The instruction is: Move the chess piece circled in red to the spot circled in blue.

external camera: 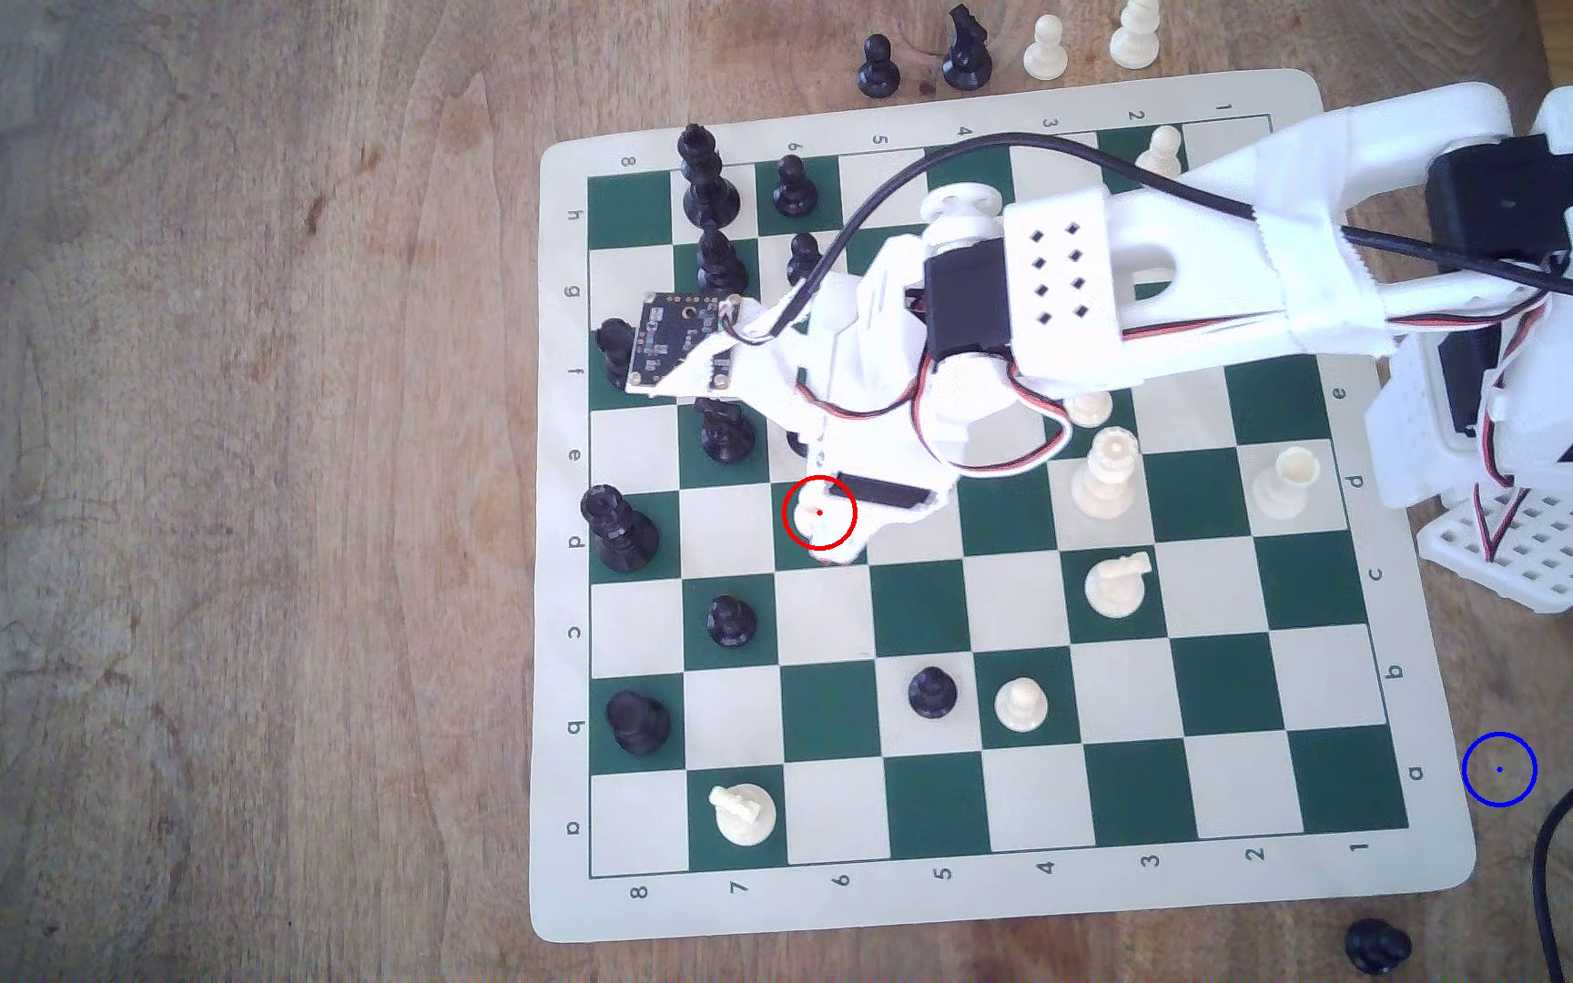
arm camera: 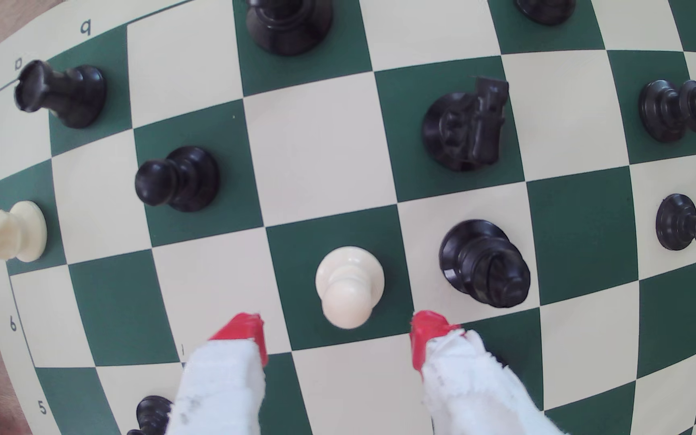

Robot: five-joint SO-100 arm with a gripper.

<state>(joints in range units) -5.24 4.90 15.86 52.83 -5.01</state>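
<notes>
My gripper grabs the cream-white pawn by its ball head (external camera: 808,513) next, to set it on the spot circled in blue.
The chess piece circled in red is a cream-white pawn (arm camera: 348,284) standing upright on a green square. In the exterior view the pawn (external camera: 809,517) peeks out inside the red ring, mostly covered by my gripper (external camera: 844,534). In the wrist view my gripper (arm camera: 338,334) is open, its red-tipped fingers (arm camera: 246,334) straddling the pawn with a gap on each side. The spot circled in blue (external camera: 1499,769) is bare wood just off the board's corner at the exterior view's lower right.
A black piece (arm camera: 484,263) stands one square from the pawn, close to one finger. A black knight (arm camera: 467,125) and black pawn (arm camera: 177,180) stand further ahead. White pieces (external camera: 1106,473) lie under the arm. A black cable (external camera: 1558,832) runs beside the blue ring.
</notes>
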